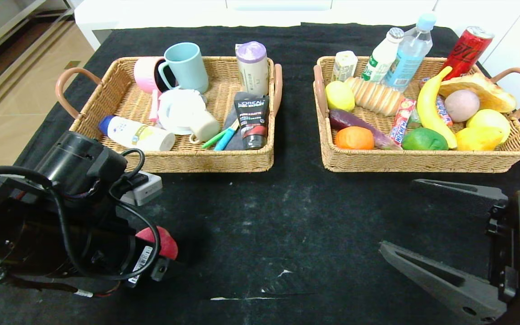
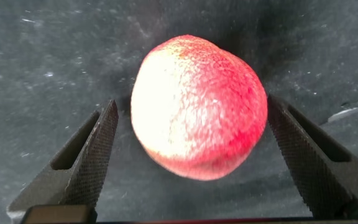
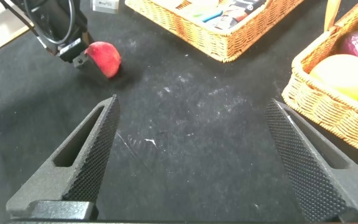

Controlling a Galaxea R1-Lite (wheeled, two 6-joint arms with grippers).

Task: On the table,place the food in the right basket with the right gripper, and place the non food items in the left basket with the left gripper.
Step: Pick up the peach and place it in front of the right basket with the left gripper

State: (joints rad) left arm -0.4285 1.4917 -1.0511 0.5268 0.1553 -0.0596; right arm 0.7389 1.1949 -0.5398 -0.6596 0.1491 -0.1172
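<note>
My left gripper's fingers are beside the peach's sides in the left wrist view, so it is time to close on the peach now.
A red-pink peach [image 1: 168,242] [image 2: 197,106] lies on the black table [image 1: 260,212] at the front left. My left gripper [image 2: 191,102] is lowered over it, open, one finger on each side; in the head view my left arm [image 1: 75,216] hides the fingers. My right gripper [image 1: 400,214] [image 3: 192,102] stands open and empty over bare cloth at the front right. The right basket [image 1: 422,161] holds the eggplant [image 1: 352,121], the orange [image 1: 355,138] and the Hi-Chew stick [image 1: 400,121]. The left basket [image 1: 174,161] holds the white bottle [image 1: 136,134] and the white dish [image 1: 176,110].
The left basket also holds mugs [image 1: 185,67], a black tube [image 1: 252,119] and a jar. The right basket also holds a banana [image 1: 431,108], lemons, bread, bottles [image 1: 406,54] and a red can [image 1: 470,49]. Black cloth stretches between my arms and the baskets.
</note>
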